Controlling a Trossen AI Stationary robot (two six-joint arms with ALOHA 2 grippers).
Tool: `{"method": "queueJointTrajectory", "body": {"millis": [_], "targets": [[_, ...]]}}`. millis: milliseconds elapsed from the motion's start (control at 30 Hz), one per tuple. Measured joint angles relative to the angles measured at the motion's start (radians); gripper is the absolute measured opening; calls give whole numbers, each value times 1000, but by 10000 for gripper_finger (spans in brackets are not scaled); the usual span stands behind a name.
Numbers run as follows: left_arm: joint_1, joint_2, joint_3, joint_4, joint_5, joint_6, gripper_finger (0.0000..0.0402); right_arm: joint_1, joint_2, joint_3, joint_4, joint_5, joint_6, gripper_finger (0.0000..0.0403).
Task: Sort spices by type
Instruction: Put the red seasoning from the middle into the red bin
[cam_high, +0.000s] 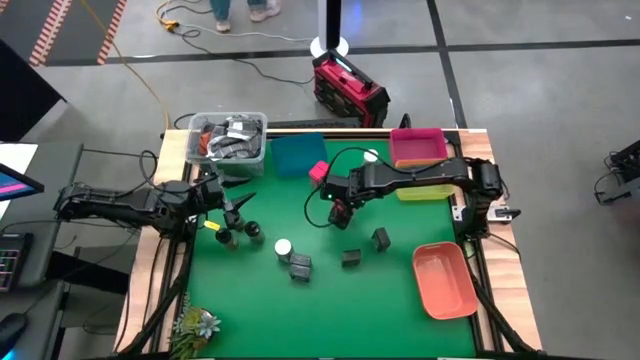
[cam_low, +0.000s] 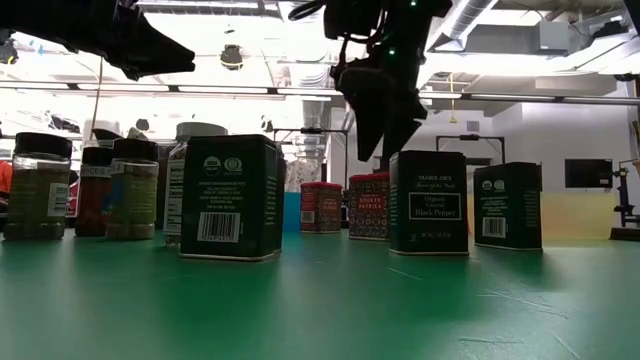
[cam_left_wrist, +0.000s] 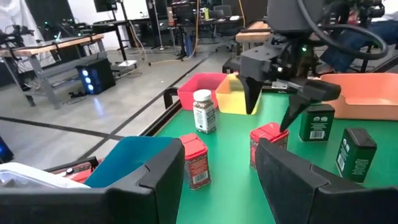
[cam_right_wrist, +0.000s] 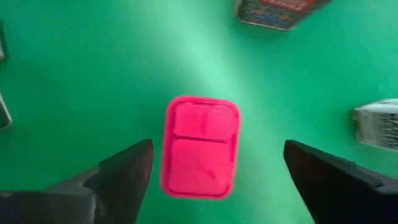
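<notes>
I should grab the pink box by the sides of its top (cam_right_wrist: 200, 146) with my right gripper to sort it.
My right gripper (cam_right_wrist: 217, 148) is open and points down over a magenta-pink box (cam_right_wrist: 201, 147) that stands on the green mat; its fingers are on either side of the box and above it, touching nothing. The high view shows this gripper (cam_high: 340, 210) mid-table. A second pink box (cam_high: 318, 170) stands near the teal tray. My left gripper (cam_high: 235, 205) is open and hovers at the mat's left, above the dark-lidded jars (cam_high: 240, 235). White-capped jars (cam_high: 283, 247) (cam_high: 371, 156) and dark tins (cam_high: 381, 238) (cam_high: 350, 257) (cam_high: 300, 266) stand on the mat.
A clear tub of clutter (cam_high: 228, 140) and a teal tray (cam_high: 298, 155) sit at the far edge. Pink (cam_high: 418, 147) and yellow (cam_high: 425, 190) trays are far right, and a salmon tray (cam_high: 443, 280) is near right. Bare mat lies along the near edge.
</notes>
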Motion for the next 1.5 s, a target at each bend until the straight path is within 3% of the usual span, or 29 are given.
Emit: {"method": "queueJointTrajectory", "body": {"millis": [533,667,833,1067,1333,1500], "targets": [[0,0,0,-1,0,6,188,-5,0,-144,149,-7,-1,384],[0,0,0,-1,-1,7,188,-11,0,-174,201,-65,-1,378],[0,0,0,3,-1,12,188,-15,25,-182,207,-85,-11,333],[0,0,0,3,-2,13,188,-37,62,-180,217,-84,-36,225],[0,0,0,1,-3,13,188,-50,54,-180,233,-86,-52,221],[0,0,0,1,-3,12,188,-51,37,-115,123,-85,-95,221]]}}
